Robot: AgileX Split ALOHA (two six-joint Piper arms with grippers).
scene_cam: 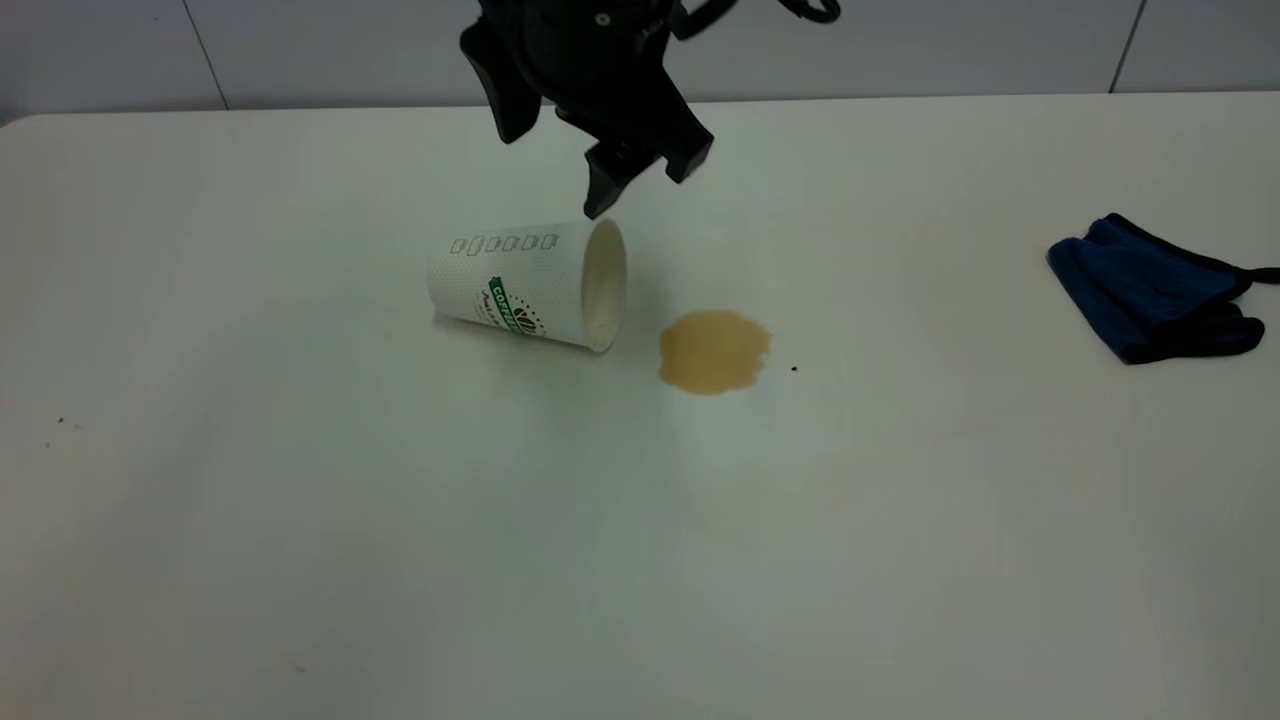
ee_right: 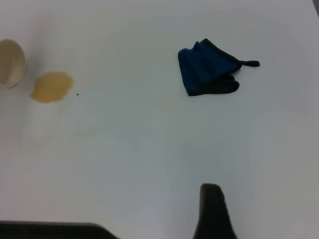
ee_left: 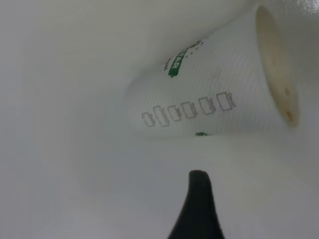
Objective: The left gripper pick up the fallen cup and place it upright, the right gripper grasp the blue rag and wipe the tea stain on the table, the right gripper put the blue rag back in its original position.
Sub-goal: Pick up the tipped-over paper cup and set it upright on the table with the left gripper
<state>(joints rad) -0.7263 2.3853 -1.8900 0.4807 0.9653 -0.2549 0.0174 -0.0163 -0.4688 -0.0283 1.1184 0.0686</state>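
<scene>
My left gripper grabs the cup by its open rim [scene_cam: 605, 286] [ee_left: 277, 67] next, to pick up the fallen cup and place it upright.
The cup [scene_cam: 530, 285] lies on its side on the table [scene_cam: 300, 520], white with a green band, its mouth facing the tea stain [scene_cam: 713, 350]. That stain is a light-brown patch just right of the mouth. My left gripper [scene_cam: 560, 165] hangs open just behind and above the cup, nothing between its fingers; its wrist view shows the cup [ee_left: 209, 99] close by, beyond one black fingertip [ee_left: 198, 196]. The blue rag [scene_cam: 1150, 290] lies crumpled at the far right. My right gripper [ee_right: 213, 209] is well short of the rag [ee_right: 207, 74], with the stain [ee_right: 51, 87] farther off.
A tiny black speck [scene_cam: 794, 369] sits just right of the stain. A few faint specks [scene_cam: 60, 422] mark the table's left side. A grey wall runs behind the table's far edge.
</scene>
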